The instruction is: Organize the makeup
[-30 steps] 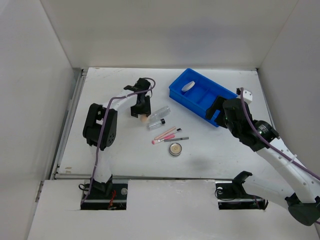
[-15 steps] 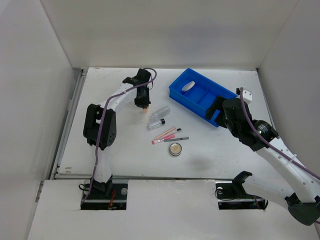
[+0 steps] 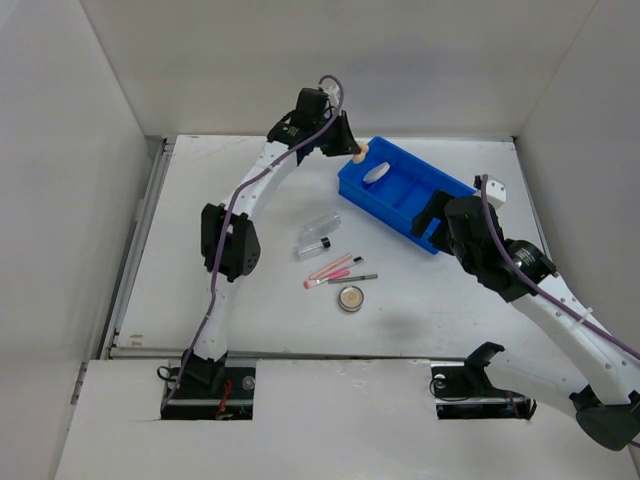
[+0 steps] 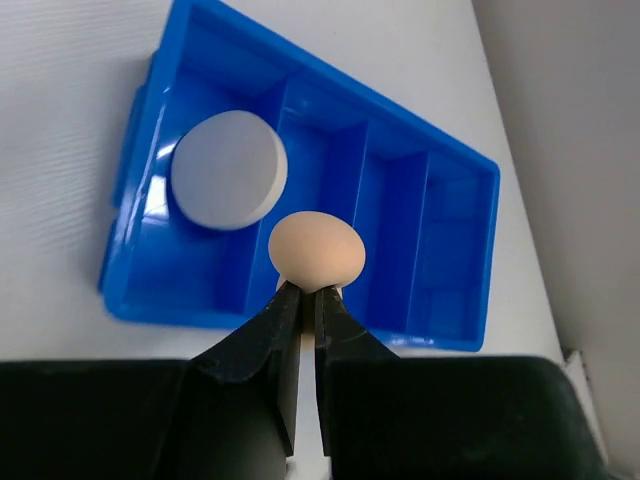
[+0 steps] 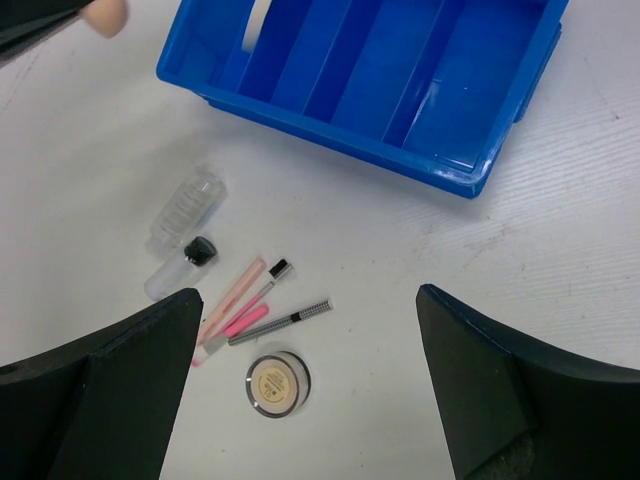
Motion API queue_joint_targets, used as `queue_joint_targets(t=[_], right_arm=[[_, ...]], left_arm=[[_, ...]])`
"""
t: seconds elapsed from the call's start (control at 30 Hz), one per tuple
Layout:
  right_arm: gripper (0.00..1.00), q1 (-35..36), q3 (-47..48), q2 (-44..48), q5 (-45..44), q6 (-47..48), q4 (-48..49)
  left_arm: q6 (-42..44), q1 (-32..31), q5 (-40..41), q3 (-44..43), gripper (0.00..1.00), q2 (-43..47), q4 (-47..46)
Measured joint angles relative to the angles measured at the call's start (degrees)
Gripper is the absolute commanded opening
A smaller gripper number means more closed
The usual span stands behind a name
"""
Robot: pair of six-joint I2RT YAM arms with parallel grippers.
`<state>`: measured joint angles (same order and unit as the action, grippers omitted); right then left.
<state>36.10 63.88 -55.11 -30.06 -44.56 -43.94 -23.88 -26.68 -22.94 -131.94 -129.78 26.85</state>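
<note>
The puff is high above the bin's end rim and would likely hit that rim if I opened now. My left gripper needs to keep holding the puff, lower it about 10 cm and move it about 4 cm to the right before letting go.
My left gripper is shut on the round beige puff, pinching its underside. It holds the puff in the air over the left end of the blue bin. A white round pad lies in the bin's end compartment. On the table lie two clear vials, one with a black cap, and a pink stick. Beside these are a thin dark pencil and a small round compact. My right gripper hangs open above these items, near the bin's right end, with nothing in it.
The bin sits at an angle at the table's back right, its other compartments bare. White walls close in the table at the back and on both sides. A metal rail runs along the left edge.
The left gripper shut on the puff beside the vials, lifted it and carried it back and to the right over the bin. The right arm has not moved.
</note>
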Motion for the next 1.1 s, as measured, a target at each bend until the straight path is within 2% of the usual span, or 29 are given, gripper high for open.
queue_joint_targets(t=[0.2, 0.23, 0.3, 0.33, 0.4, 0.43, 0.47, 0.5, 0.53, 0.6, 0.73, 0.8, 0.83, 0.93, 0.97, 1.03, 1.1], right_arm=[[0.94, 0.0, -0.2, 0.0, -0.3, -0.9, 0.7], [0.94, 0.0, -0.2, 0.0, -0.4, -1.0, 0.7], [0.94, 0.0, -0.2, -0.1, -0.4, -1.0, 0.7], [0.94, 0.0, -0.2, -0.1, -0.4, -1.1, 0.7], [0.94, 0.0, -0.2, -0.1, -0.4, -1.3, 0.7], [0.94, 0.0, -0.2, -0.1, -0.4, -1.4, 0.7], [0.94, 0.0, -0.2, -0.1, -0.4, -1.4, 0.7], [0.94, 0.0, -0.2, -0.1, -0.4, -1.4, 0.6], [0.94, 0.0, -0.2, -0.1, -0.4, -1.4, 0.7], [0.94, 0.0, -0.3, -0.1, -0.4, -1.4, 0.6], [0.94, 0.0, -0.3, -0.2, 0.2, -1.1, 0.7], [0.93, 0.0, -0.3, -0.4, 0.9, -0.5, 0.7], [0.88, 0.0, -0.3, -0.6, 1.4, -0.1, 0.8], [0.79, 0.0, -0.3, -1.3, 3.7, 1.0, 1.4], [0.79, 0.0, -0.3, -1.5, 4.7, 1.4, 1.7], [0.79, 0.0, -0.3, -2.1, 7.2, 1.8, 3.0], [0.81, 0.0, -0.3, -3.6, 10.0, 2.1, 4.6]], left_arm=[[-8.7, -0.4, -5.7, -9.5, 0.0, -15.5, -8.2], [-9.8, -0.4, -5.8, -9.7, 0.04, -17.1, -8.9], [-11.5, -0.4, -5.6, -9.8, 0.15, -19.4, -9.3], [-12.1, -0.4, -5.4, -9.7, 0.26, -20.1, -9.3], [-12.7, -0.4, -4.5, -9.8, 0.33, -20.8, -9.2], [-12.9, -0.4, -4.2, -9.8, 0.41, -20.8, -9.2], [-12.8, -0.4, -3.8, -9.9, 0.54, -20.8, -9.3], [-12.8, -0.4, -3.5, -10.3, 0.76, -20.8, -9.6], [-13.5, -0.4, -3.8, -10.8, 0.87, -20.7, -10.6], [-12.9, -0.4, -3.2, -11.4, 0.93, -19.6, -10.8], [-12.0, -0.5, -3.1, -8.8, 0.96, -15.2, -10.3], [-11.1, -0.6, -3.1, -5.2, 0.91, -10.9, -9.2], [-10.4, -0.6, -3.1, -2.6, 0.88, -8.1, -8.9], [-8.7, -0.6, -2.5, 5.9, 0.73, 2.1, -7.5], [-7.8, -0.6, -2.2, 8.9, 0.69, 6.1, -7.2], [-6.7, -0.6, -1.5, 13.9, 0.66, 14.1, -6.0], [-5.7, -0.6, 0.6, 18.9, 0.68, 22.6, -5.0]])
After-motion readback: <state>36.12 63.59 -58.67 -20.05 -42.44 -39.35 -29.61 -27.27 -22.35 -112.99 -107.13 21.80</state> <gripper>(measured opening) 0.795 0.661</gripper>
